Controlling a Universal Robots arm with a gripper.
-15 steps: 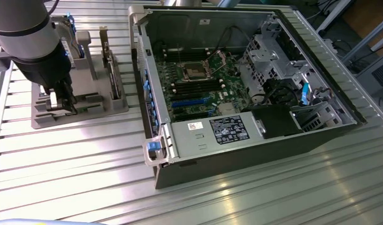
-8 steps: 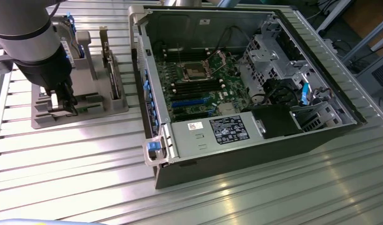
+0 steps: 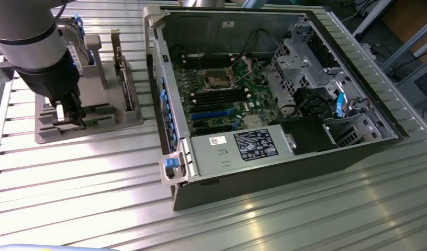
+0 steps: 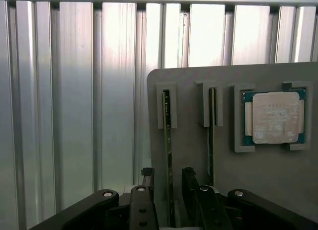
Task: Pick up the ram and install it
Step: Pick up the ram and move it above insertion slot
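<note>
My gripper grabs the ram by its bare middle part (image 4: 169, 174) between the posts next, since the holder's slotted posts wrap both ends of the ram (image 4: 167, 135).
The ram (image 4: 167, 135) is a thin green stick standing on edge in a slot of the grey holder (image 4: 189, 111). My gripper (image 4: 168, 174) is open and low over the holder, one black finger (image 4: 147, 176) on each side of the stick with a small gap either side. A second thin stick (image 4: 211, 130) stands in the neighbouring slot. In the exterior view, the gripper (image 3: 68, 116) hangs over the near end of the grey holder (image 3: 94, 130) on that view's left.
A processor chip (image 4: 275, 116) lies in a recess of the holder. A taller card with a metal bracket (image 3: 123, 78) stands in the holder too. The open computer case (image 3: 199, 162) with its motherboard (image 3: 221, 99) fills the middle of the ribbed metal table (image 3: 74, 188).
</note>
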